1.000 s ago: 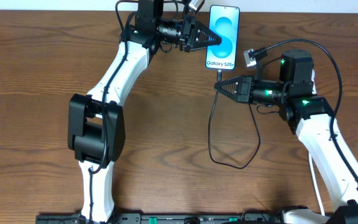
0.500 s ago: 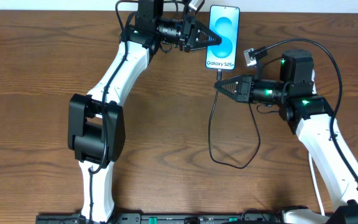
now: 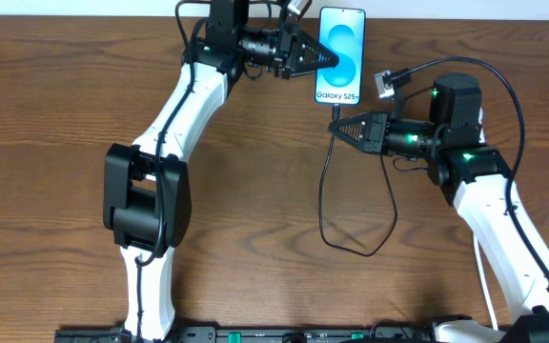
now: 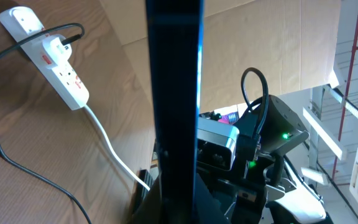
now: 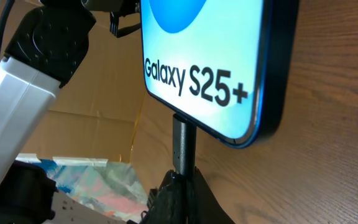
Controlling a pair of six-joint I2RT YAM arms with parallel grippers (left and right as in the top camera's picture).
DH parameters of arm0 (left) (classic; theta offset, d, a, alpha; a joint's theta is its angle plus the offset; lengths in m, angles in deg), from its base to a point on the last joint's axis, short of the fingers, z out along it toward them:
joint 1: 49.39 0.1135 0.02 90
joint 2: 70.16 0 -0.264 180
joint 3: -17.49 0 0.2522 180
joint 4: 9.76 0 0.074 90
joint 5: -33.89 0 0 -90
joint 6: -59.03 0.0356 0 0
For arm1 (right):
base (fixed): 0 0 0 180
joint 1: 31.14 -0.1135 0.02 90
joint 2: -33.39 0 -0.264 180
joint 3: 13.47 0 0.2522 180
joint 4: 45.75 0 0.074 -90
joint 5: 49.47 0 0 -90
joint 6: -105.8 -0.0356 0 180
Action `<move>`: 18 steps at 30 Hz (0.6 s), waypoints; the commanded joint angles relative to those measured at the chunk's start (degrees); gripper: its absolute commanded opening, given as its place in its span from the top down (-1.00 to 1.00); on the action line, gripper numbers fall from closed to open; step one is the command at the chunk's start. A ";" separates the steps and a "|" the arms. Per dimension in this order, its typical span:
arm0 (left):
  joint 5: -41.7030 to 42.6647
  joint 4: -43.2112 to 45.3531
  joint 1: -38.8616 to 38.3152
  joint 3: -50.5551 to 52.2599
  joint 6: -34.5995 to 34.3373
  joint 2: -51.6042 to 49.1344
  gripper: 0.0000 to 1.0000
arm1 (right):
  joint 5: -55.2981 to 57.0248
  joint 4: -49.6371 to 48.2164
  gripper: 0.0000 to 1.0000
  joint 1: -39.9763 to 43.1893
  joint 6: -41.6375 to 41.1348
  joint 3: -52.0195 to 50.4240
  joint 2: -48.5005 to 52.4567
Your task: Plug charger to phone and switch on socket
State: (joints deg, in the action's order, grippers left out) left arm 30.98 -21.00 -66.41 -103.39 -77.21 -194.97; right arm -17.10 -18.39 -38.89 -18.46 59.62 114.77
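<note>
The connector's black housing sits flush against the phone's bottom edge and would remain plugged in, so it is time to open my right gripper now.
The phone (image 3: 339, 55) is held up above the table, its teal screen reading "Galaxy S25+". My left gripper (image 3: 330, 60) is shut on its left edge; in the left wrist view the phone (image 4: 174, 93) is a dark upright bar between the jaws of that gripper (image 4: 178, 186). My right gripper (image 3: 335, 122) is shut on the charger's black connector (image 5: 183, 146). The connector's tip meets the bottom edge of the phone (image 5: 210, 56); how deep it sits is hidden. The charger cable (image 3: 324, 210) loops toward me. The white socket (image 4: 55, 59) lies flat, with a black cable plugged in.
The socket's white lead (image 4: 110, 146) runs across the wood toward the right arm's base. A grey camera (image 3: 385, 86) on a black cable is mounted at the right arm's wrist. Cardboard sheets stand behind the table in both wrist views.
My right gripper has carried the connector up to the phone's bottom edge. The phone has stayed in place in the left gripper's hold.
</note>
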 commanded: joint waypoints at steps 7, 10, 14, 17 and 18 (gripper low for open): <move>2.91 0.15 -0.20 -1.81 0.50 2.75 0.86 | 2.62 -0.92 0.74 -0.07 -0.85 1.53 0.28; 2.78 0.17 -0.20 -1.81 0.52 2.75 0.85 | 2.62 -0.70 0.02 -0.07 -0.85 1.53 0.28; 0.20 0.13 -0.02 -1.51 0.50 2.73 0.85 | 2.62 -0.50 -0.64 -0.07 -0.79 1.53 0.28; -2.62 0.11 0.13 -0.48 0.52 2.71 0.85 | 2.78 0.66 -0.99 -0.07 1.03 1.51 0.28; -3.45 0.11 0.17 -0.02 0.55 2.67 0.85 | 3.21 1.42 -0.99 -0.07 1.57 1.51 0.28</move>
State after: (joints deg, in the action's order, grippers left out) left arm 29.41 -21.33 -66.52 -103.39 -77.28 -194.97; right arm -14.52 -17.91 -38.89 -19.03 59.93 114.77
